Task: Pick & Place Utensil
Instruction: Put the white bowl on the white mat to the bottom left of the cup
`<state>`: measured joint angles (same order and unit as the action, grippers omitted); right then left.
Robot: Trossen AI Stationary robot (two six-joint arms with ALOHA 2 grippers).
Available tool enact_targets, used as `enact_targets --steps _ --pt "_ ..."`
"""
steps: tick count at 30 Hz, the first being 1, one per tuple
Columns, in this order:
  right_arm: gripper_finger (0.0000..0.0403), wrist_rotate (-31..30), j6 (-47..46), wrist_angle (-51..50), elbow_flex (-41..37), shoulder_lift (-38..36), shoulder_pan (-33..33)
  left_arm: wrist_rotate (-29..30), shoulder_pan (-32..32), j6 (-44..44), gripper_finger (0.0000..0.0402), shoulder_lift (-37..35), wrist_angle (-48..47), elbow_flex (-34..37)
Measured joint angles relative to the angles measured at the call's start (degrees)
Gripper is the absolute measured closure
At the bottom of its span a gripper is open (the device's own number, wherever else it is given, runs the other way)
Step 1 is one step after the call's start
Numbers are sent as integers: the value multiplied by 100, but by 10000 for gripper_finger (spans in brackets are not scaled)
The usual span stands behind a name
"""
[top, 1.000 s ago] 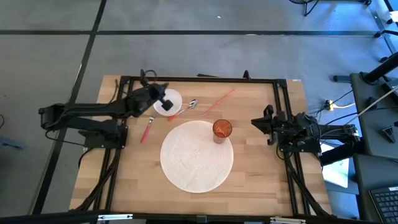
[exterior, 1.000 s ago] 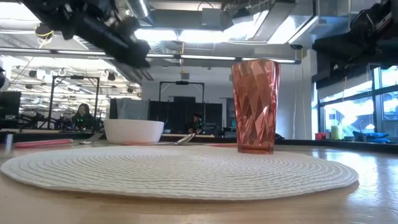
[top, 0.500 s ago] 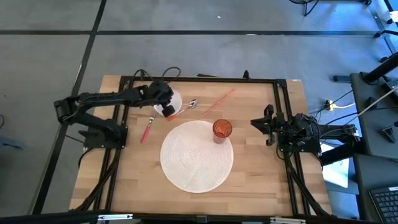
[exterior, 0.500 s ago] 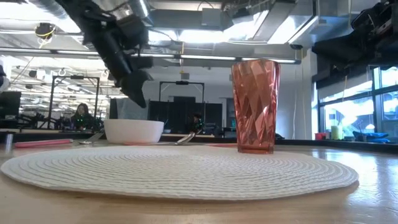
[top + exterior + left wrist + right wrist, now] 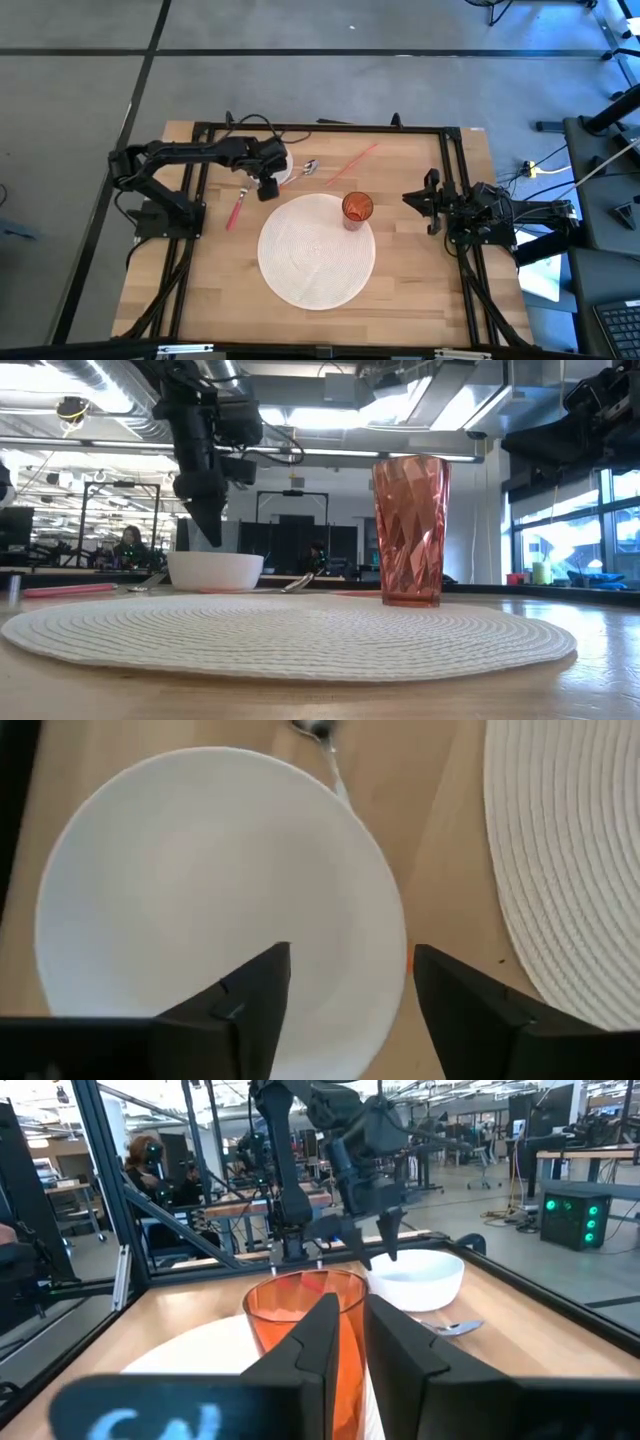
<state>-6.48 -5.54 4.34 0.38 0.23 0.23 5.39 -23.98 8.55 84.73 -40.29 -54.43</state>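
I should grab the white bowl by its rim [image 5: 290,169] with my left gripper next. Then I can put it on the round white woven placemat [image 5: 316,252].
A white bowl [image 5: 200,890] stands on the wood at the table's far left. A metal spoon [image 5: 309,167] lies just right of it, and a pink utensil [image 5: 237,210] lies on the wood nearer the left edge. My left gripper [image 5: 350,960] hangs open over the bowl, pointing down. One finger is over the bowl's inside and the other is beyond its rim on the placemat side. In the low view its tips [image 5: 212,538] stand just above the rim. My right gripper [image 5: 350,1330] waits at the right with its fingers nearly together and nothing between them.
A round white woven placemat [image 5: 317,262] fills the table's middle. An orange faceted cup [image 5: 357,208] stands upright on its far right part. A thin orange stick [image 5: 350,160] lies on the wood behind the cup. A black frame borders the table.
My left gripper has come down toward the bowl and shifted a little toward the table's near edge. It has tipped from a slant to pointing straight down. The bowl and the utensils have stayed where they were.
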Motion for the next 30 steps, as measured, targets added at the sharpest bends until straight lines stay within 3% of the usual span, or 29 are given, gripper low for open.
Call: enact_targets --steps 21,26,30 --pt "351 157 -82 -3 0 2 0 270 -51 20 203 582 168 6" --pt "351 470 -179 -3 0 2 0 422 -49 11 247 617 235 4" --pt "351 507 -183 -15 0 2 0 554 -49 -51 325 630 230 4"
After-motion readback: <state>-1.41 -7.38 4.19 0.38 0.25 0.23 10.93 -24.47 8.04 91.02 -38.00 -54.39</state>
